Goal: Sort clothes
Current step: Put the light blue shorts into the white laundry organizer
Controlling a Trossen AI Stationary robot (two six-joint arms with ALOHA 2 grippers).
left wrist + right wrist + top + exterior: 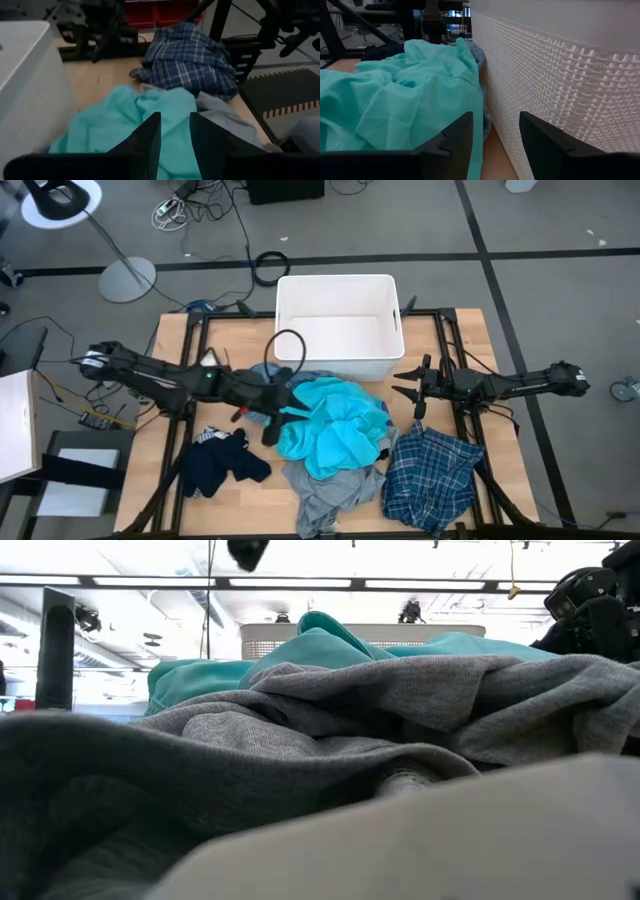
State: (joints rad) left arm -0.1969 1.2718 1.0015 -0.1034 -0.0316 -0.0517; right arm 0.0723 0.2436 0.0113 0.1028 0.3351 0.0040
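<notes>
Next, my left gripper grabs the turquoise garment by its bunched top folds, to sort the clothes into the white bin.
A bright turquoise garment lies heaped at the table's middle, just in front of the white bin. A grey garment lies partly under its near side. A dark navy garment lies at the near left and a blue-and-white plaid shirt at the near right. My left gripper is at the turquoise garment's left edge, its fingers a narrow gap apart with turquoise cloth showing between them. My right gripper is open and empty, low by the bin's near right corner, pointing at the turquoise garment. My left gripper stands over the turquoise garment's left edge, coming level from the table's left. I cannot tell whether its fingers touch the cloth.
The bin's textured wall is close beside my right gripper. A black cable loop lies at the bin's left. Black frame rails run along the table's sides. In the low view the grey garment fills the foreground.
</notes>
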